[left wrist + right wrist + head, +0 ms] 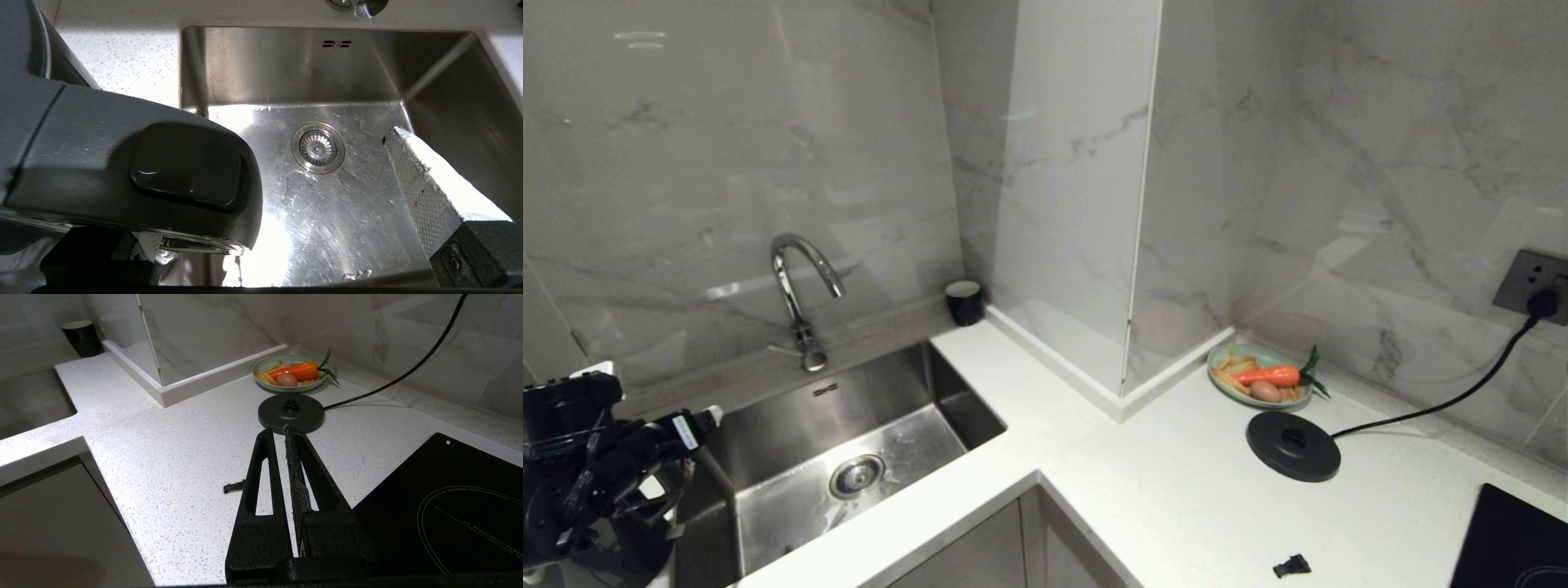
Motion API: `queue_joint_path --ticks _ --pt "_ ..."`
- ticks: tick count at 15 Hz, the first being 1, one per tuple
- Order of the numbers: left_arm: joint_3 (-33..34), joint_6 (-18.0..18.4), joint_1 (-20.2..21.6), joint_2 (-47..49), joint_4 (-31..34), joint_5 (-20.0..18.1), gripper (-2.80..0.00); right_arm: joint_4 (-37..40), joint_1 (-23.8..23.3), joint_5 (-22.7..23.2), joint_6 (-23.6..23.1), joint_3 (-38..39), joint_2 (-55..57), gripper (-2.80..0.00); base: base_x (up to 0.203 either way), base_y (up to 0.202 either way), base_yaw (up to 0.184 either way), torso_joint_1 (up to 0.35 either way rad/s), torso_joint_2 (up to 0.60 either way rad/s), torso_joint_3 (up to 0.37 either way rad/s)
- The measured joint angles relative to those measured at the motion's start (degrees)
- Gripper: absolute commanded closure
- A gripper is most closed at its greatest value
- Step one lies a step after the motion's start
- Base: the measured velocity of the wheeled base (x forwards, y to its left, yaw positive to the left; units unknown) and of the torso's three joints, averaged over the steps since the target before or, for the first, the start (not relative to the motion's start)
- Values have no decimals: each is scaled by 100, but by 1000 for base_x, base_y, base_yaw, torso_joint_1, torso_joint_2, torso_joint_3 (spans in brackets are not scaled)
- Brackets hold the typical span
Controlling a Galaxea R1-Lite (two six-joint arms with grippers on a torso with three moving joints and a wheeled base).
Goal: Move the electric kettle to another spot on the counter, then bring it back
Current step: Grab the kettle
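I should next grab the electric kettle by its dark handle [115, 147] with my left gripper, to bring the kettle back to the round power base.
The electric kettle [122, 163] fills one side of the left wrist view: I see the top of its dark handle with a glossy black button. It stands on the counter [130, 61] at the sink's left rim. My left gripper [286, 147] is open wide over the sink's edge. One textured pad [416, 183] shows, well apart from the handle, and the other finger is hidden behind the handle. In the head view the left arm [596, 457] is at the far left, with the kettle's dark body [621, 551] partly showing below it. My right gripper [278, 430] hangs shut above the counter [184, 457], empty.
A steel sink [792, 425] with a tap [796, 286] lies right of the kettle. A small black cup [964, 302] stands in the corner. The round power base [1293, 445], its cord, a plate of vegetables [1262, 376], a small black piece [1291, 565] and the hob [1515, 539] are on the right.
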Motion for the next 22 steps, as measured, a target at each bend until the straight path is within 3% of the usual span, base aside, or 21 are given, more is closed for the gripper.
queue_joint_path --ticks 5,6,7,22 --pt "-6 1 5 5 5 0 -280 2 0 3 1 0 0 0 0 0 0 0 0 0" --pt "-6 1 5 5 6 -1 -257 2 0 0 0 0 0 0 0 0 0 0 0 0" --pt "-1 1 2 5 6 2 0 2 0 -1 -3 0 0 0 0 0 0 0 0 0" --pt "11 -7 -66 -155 46 -11 0 2 0 0 0 0 0 0 0 0 0 0 0 0"
